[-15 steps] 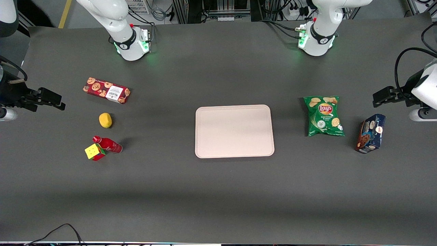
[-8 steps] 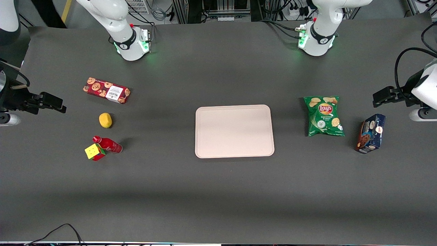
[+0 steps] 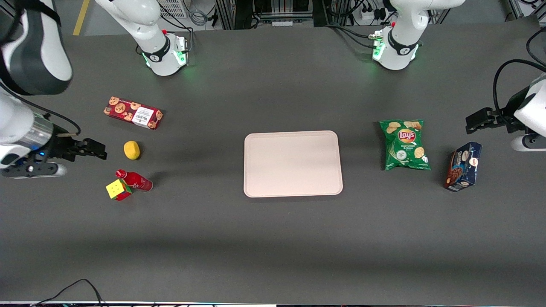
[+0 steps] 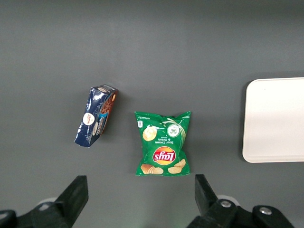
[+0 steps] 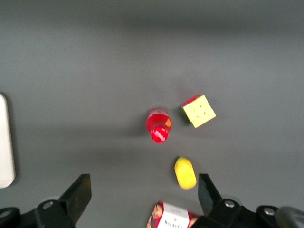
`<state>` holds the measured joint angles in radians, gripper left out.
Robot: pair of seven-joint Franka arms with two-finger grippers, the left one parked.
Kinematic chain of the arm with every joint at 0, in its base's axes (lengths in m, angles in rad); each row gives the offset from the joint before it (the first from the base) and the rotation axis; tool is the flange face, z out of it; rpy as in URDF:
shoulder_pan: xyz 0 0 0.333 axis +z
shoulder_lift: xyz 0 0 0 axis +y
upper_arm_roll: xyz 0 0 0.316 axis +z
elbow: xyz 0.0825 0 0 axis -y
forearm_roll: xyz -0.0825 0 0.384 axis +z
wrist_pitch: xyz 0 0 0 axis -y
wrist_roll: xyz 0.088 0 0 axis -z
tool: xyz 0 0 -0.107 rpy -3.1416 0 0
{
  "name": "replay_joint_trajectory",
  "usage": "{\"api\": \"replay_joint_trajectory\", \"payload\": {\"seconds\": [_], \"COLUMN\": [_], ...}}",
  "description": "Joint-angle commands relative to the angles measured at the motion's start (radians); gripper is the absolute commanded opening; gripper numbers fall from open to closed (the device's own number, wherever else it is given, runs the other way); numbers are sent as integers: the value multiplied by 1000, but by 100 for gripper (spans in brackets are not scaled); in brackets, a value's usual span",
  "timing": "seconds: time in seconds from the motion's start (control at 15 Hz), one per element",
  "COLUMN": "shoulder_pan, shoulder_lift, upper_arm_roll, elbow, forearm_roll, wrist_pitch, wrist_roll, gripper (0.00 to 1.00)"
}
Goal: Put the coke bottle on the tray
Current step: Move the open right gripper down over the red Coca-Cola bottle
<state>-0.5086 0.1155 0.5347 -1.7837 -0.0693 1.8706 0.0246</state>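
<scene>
My gripper will next grab the bottle by its end with the cap (image 3: 122, 174) to put the coke bottle onto the pale tray (image 3: 292, 163).
The coke bottle (image 3: 135, 181), small and red with a red cap, appears to stand upright on the dark table, right beside a multicoloured cube (image 3: 118, 189). In the right wrist view the coke bottle (image 5: 158, 124) shows from above. The pale pinkish tray (image 3: 292, 163) lies flat at the table's middle; its edge (image 5: 4, 142) also shows in the right wrist view. My gripper (image 3: 101, 152) hovers open and holds nothing, beside a yellow lemon (image 3: 132, 150) and farther from the front camera than the bottle. Its two dark fingers stand wide apart around the gripper's middle (image 5: 145, 190).
A red cookie box (image 3: 133, 112) lies farther from the front camera than the lemon. Toward the parked arm's end lie a green chips bag (image 3: 405, 144) and a dark blue cookie box (image 3: 463, 166). The cube (image 5: 198, 110) and lemon (image 5: 185, 173) flank the bottle.
My gripper has come down lower over the table, moving clearly to the right and toward the front camera. The objects have not moved.
</scene>
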Motion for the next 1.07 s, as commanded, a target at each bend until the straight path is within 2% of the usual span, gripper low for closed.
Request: {"api": "replay_joint_trajectory", "payload": {"seconds": [0.0, 0.27, 0.6, 0.73, 1.0], "shoulder_pan": [-8, -17, -21, -24, -25], "shoulder_lift": [-33, -11, 44, 70, 116], "upper_arm_roll": [2, -15, -28, -36, -39], "elbow": [-193, -322, -327, -329, -329], "forearm_roll": [-24, -24, -29, -63, -69], "wrist_pitch": [209, 402, 450, 481, 513], "wrist_roll": [3, -77, -114, -114, -114], "gripper": [100, 100, 100, 100, 100]}}
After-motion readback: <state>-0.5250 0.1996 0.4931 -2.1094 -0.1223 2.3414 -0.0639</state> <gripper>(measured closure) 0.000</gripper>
